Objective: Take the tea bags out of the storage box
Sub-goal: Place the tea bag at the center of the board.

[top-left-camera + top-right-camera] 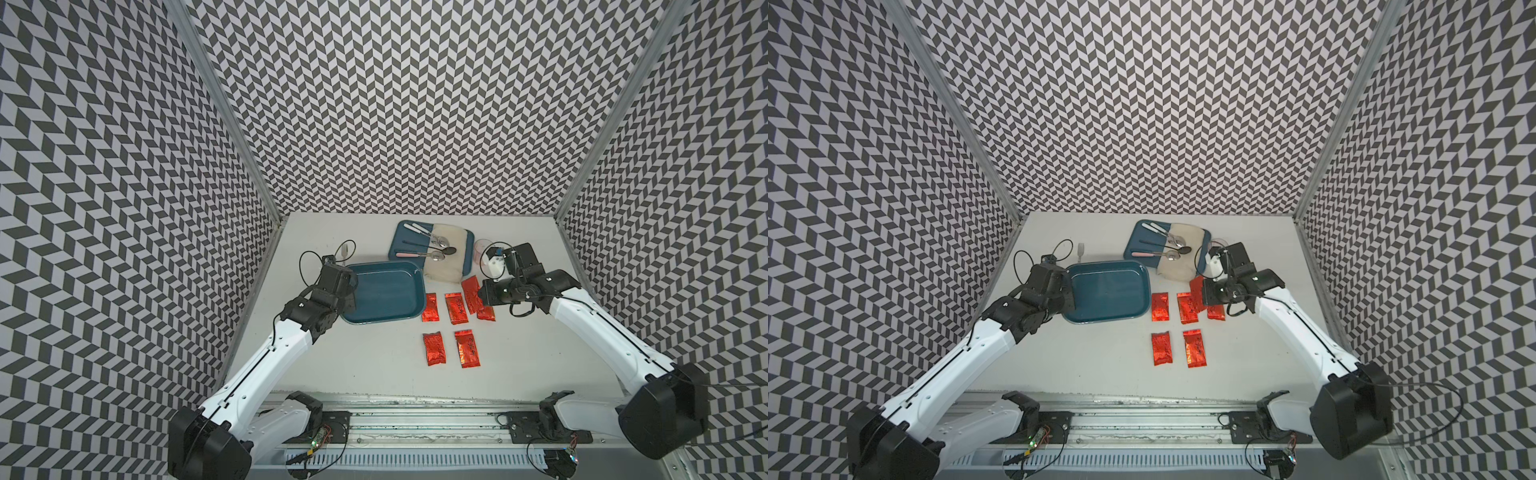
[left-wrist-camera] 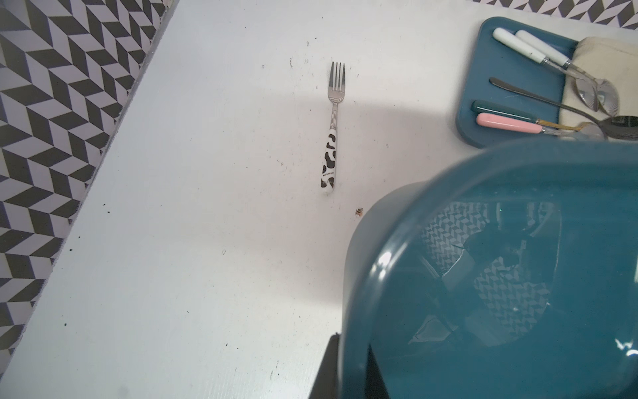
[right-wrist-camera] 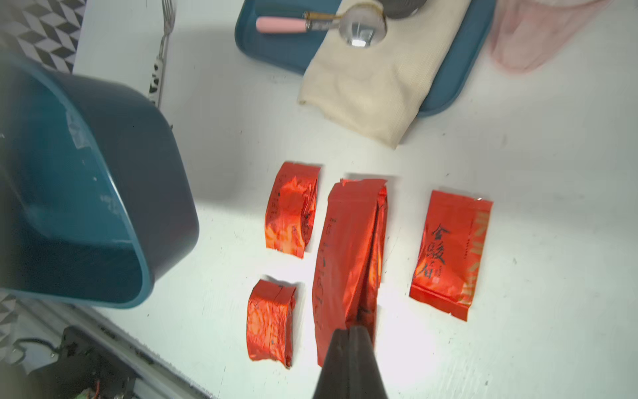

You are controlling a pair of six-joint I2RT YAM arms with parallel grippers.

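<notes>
The held tea bag (image 3: pixel 342 259) hangs over the back row, so I will lower it onto open tabletop nearer me before my right gripper opens.
The storage box (image 1: pixel 382 293), a deep dark-teal tub, stands left of centre in both top views with nothing showing inside it. My left gripper (image 1: pixel 350 297) is shut on its left wall; in the left wrist view one finger sits outside the wall and one inside (image 2: pixel 352 342). Several red foil tea bags (image 1: pixel 434 348) lie on the white table right of the box. My right gripper (image 3: pixel 350 330) is shut on one tea bag (image 3: pixel 348 248), held among the others and slightly above the table. Its neighbour (image 1: pixel 485 312) is partly hidden under that arm.
A flat teal tray (image 1: pixel 400 245) with a cream cloth and spoons lies behind the tea bags. A cow-patterned fork (image 2: pixel 333 131) lies behind the box's left end. A pale pink cup (image 1: pixel 482 247) stands right of the tray. Patterned walls close in three sides.
</notes>
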